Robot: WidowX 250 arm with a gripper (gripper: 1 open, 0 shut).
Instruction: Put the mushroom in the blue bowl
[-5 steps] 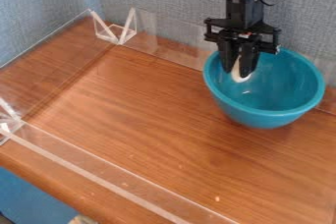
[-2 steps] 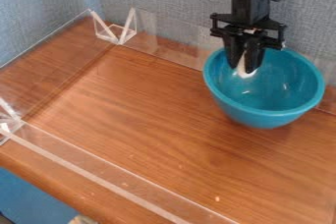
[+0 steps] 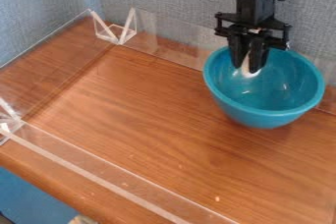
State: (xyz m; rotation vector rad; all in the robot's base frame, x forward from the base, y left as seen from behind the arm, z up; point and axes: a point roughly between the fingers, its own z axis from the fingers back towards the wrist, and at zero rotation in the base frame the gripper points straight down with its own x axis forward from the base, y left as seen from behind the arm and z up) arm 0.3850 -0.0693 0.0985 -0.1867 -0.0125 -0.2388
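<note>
The mushroom's cream-white stem hangs inside the bowl's rim and the mushroom (image 3: pixel 247 66) would stay in the teal-blue bowl (image 3: pixel 265 92), so it is now time for my gripper to open.
The teal-blue bowl (image 3: pixel 265 92) sits on the wooden table at the right. Above its left rim hangs my black gripper (image 3: pixel 249 63), pointing down and shut on the mushroom (image 3: pixel 247 66). Only the mushroom's cream-white stem shows between the fingers, just inside the bowl's rim; its cap is hidden by them.
The wooden tabletop (image 3: pixel 144 120) is fenced by low clear plastic walls (image 3: pixel 92 174) along the front and left. A clear triangular bracket (image 3: pixel 120 27) stands at the back left. A blue-grey wall runs behind the table.
The gripper with the mushroom has shifted slightly to the right over the bowl's left side. The bowl has stayed put.
</note>
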